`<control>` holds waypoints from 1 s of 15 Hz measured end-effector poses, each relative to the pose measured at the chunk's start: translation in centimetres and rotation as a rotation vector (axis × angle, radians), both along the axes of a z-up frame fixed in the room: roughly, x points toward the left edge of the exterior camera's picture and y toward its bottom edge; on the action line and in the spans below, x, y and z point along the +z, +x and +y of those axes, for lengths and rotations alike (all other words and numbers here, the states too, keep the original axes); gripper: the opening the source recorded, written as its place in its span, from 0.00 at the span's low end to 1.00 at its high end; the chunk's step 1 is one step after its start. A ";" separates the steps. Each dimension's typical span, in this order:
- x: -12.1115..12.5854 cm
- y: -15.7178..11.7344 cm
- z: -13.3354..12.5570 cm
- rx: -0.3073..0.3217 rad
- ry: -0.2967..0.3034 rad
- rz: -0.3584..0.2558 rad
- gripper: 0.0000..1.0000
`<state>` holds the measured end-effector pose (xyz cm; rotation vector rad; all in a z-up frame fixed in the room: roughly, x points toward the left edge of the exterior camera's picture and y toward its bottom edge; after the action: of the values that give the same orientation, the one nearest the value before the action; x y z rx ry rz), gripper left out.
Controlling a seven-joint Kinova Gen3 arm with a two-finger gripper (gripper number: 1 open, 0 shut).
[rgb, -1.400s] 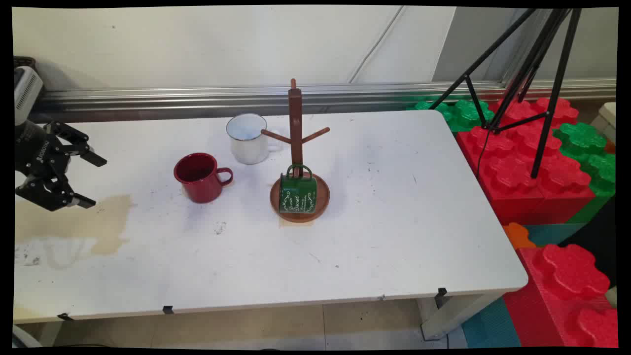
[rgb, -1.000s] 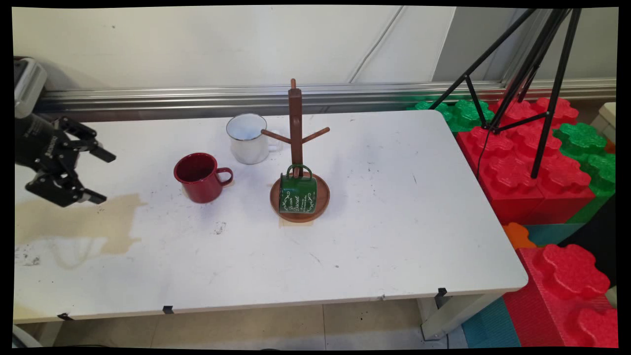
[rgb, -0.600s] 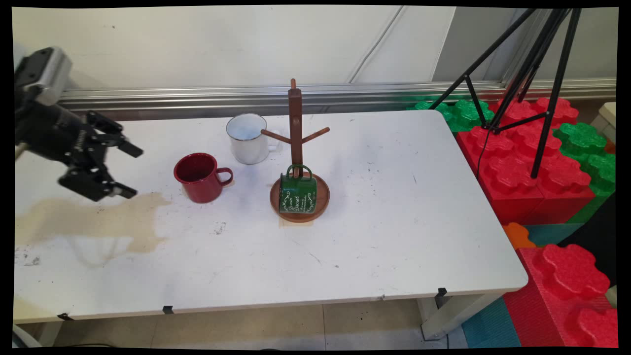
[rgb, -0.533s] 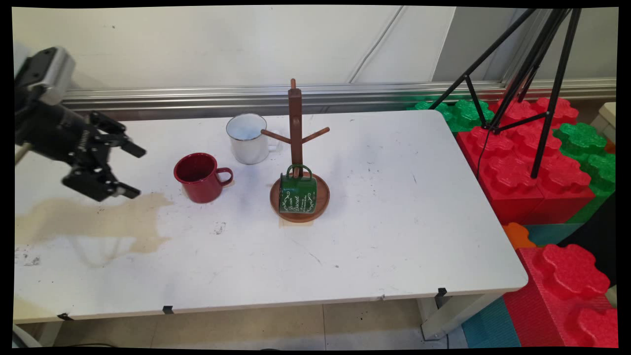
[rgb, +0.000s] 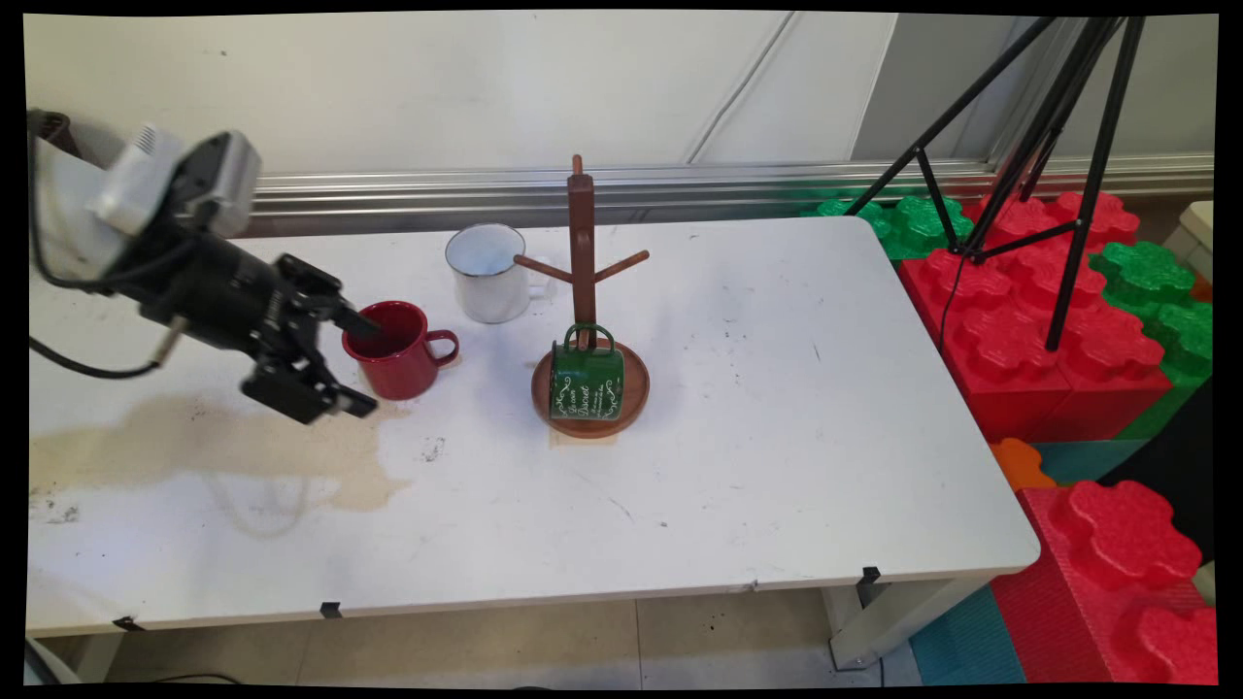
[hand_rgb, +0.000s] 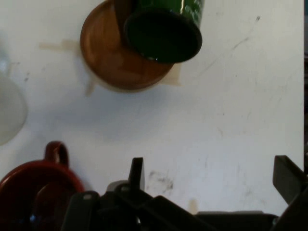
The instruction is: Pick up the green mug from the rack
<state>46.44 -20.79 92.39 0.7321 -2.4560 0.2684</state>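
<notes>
The robot's gripper will next take hold of the green mug by its rim (rgb: 554,382), to lift the mug off the wooden mug tree (rgb: 582,243).
My gripper (rgb: 361,367) hangs open at the left side of the red mug (rgb: 403,354), holding nothing. In the main view its upper finger overlaps the mug's rim. In the hand view the red mug (hand_rgb: 33,192) lies left of the left finger (hand_rgb: 137,173), outside the gap of the gripper (hand_rgb: 211,175). A white mug (rgb: 486,272) stands behind the red one. A green mug (rgb: 587,383) hangs by its handle low on the wooden mug tree (rgb: 582,243), over the tree's round base (hand_rgb: 106,57).
The arm's brownish shadow (rgb: 194,437) spreads over the table's left part. A black tripod (rgb: 1049,175) and red and green foam blocks (rgb: 1068,369) stand past the table's right edge. A metal rail runs along the wall behind.
The arm has swung from the table's left edge rightwards to the red mug, its gripper staying open. The mugs and the tree have not moved.
</notes>
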 end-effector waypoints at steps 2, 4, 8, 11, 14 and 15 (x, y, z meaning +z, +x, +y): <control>-1.3 -1.1 -0.3 -0.001 0.004 0.018 1.00; -2.7 -2.2 -0.7 -0.001 0.002 0.036 1.00; -4.8 -4.1 -1.6 0.007 -0.009 0.077 1.00; -6.1 -5.4 -2.2 0.024 -0.019 0.119 1.00; -6.9 -6.2 -2.7 0.039 -0.024 0.146 1.00; -7.2 -6.4 -2.8 0.046 -0.025 0.156 1.00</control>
<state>40.00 -23.60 85.22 0.7703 -2.2870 0.2490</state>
